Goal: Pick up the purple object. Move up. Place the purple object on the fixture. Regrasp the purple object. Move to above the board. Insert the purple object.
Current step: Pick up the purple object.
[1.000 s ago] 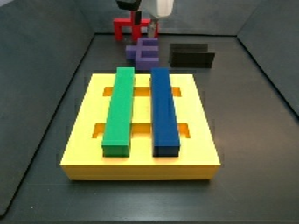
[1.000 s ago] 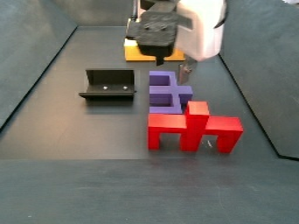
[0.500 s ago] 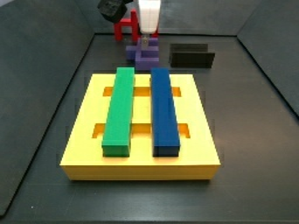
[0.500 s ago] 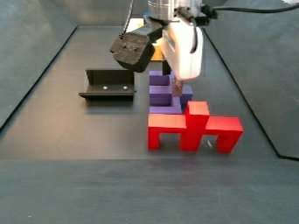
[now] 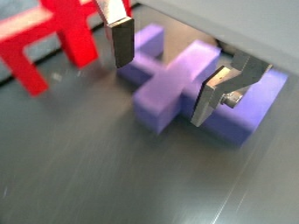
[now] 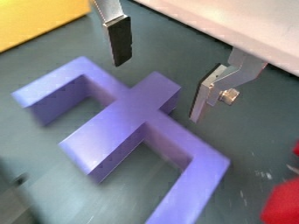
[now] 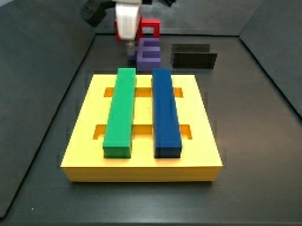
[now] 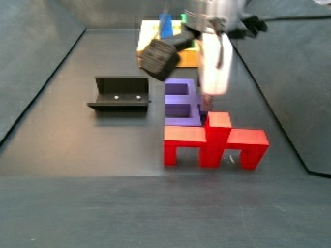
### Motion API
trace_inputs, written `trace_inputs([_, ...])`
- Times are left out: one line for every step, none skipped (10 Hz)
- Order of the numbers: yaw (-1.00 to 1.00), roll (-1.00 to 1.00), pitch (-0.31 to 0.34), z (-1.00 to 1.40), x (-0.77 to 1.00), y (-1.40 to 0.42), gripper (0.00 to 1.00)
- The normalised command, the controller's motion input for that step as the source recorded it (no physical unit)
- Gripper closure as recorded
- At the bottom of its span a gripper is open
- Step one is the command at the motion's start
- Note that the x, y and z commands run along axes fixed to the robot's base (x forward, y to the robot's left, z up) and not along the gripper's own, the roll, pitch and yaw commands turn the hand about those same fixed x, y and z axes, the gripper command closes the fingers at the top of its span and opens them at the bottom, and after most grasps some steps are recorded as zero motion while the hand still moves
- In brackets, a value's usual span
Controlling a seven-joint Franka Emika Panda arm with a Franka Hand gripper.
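My gripper grabs the purple object by its middle arm [image 5: 176, 85] next, to set the purple object on the fixture and regrasp it.
The purple object [image 5: 176, 83] lies flat on the dark floor, a blocky cross with stepped notches, also seen from above [image 6: 122, 127]. My gripper [image 5: 166, 74] is open just over it, one finger on each side of its middle arm, not touching. In both side views the purple object [image 7: 150, 53] [image 8: 184, 105] lies between the board and the red piece, with the gripper [image 8: 206, 95] low over it. The fixture [image 8: 119, 94] [image 7: 195, 56] stands apart to one side. The yellow board [image 7: 83, 132] carries a green bar [image 7: 120, 110] and a blue bar [image 7: 165, 110].
A red cross-shaped piece [image 8: 214, 143] [image 5: 52, 35] stands upright right next to the purple object, close to one finger. Dark walls [image 7: 59, 79] enclose the floor on both sides.
The gripper has come down from above to just over the purple object, and the wrist has turned. The purple object, board and fixture have not moved.
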Motion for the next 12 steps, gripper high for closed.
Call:
trace_inputs([0.0, -0.02, -0.071, -0.45, -0.07, 0.0, 0.0])
trace_inputs([0.0, 0.0, -0.029, -0.29, -0.06, 0.04, 0.0])
trace_inputs([0.0, 0.0, 0.0, -0.28, 0.05, 0.03, 0.0])
trace_inputs([-0.07, 0.0, 0.07, -0.24, 0.17, 0.06, 0.0])
trace_inputs([-0.04, -0.01, 0.023, -0.1, 0.05, 0.04, 0.0])
trace_inputs([0.0, -0.03, 0.054, -0.03, 0.16, 0.07, 0.0])
trace_inputs([0.0, -0.03, 0.034, -0.04, 0.13, 0.1, 0.0])
trace_inputs([0.0, -0.02, 0.059, 0.0, 0.21, 0.07, 0.0])
trace_inputs([0.0, 0.0, 0.104, -0.02, 0.28, 0.0, 0.0])
trace_inputs([0.0, 0.0, 0.0, 0.0, 0.0, 0.0, 0.0])
trace_inputs([0.0, 0.0, 0.0, 0.0, 0.0, 0.0, 1.0])
trace_inputs([0.0, 0.0, 0.0, 0.0, 0.0, 0.0, 1.0])
